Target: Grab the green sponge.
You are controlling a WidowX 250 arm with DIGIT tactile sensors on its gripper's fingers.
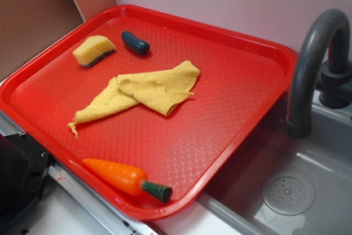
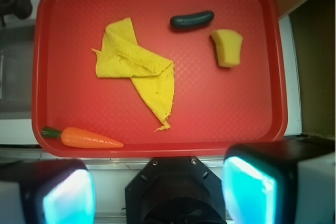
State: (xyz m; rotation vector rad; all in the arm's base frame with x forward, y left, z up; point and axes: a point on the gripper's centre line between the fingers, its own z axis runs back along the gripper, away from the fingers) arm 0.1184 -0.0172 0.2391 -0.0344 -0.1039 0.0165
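Note:
The yellow sponge needs to be lifted from the red tray, so my gripper needs to grip it by its narrow foam middle (image 1: 94, 49) next.
The yellow sponge (image 1: 93, 49) is a small yellow foam block with a thin dark scrub layer on its lower face. It lies at the far left corner of the red tray (image 1: 242, 136). In the wrist view the sponge (image 2: 228, 47) sits at the upper right of the tray (image 2: 262, 103). My gripper (image 2: 160, 192) is open and empty, high above and well back from the tray's near edge. Its two cyan-lit fingers (image 2: 247, 190) stand wide apart at the bottom of the wrist view. The gripper does not show in the exterior view.
A dark green pickle toy (image 1: 135, 42) lies just right of the sponge. A crumpled yellow cloth (image 1: 144, 92) covers the tray's middle. An orange carrot toy (image 1: 125, 179) lies at the near rim. A grey faucet (image 1: 313, 64) and sink (image 1: 286, 191) stand to the right. The black robot base (image 2: 176, 192) is below the gripper.

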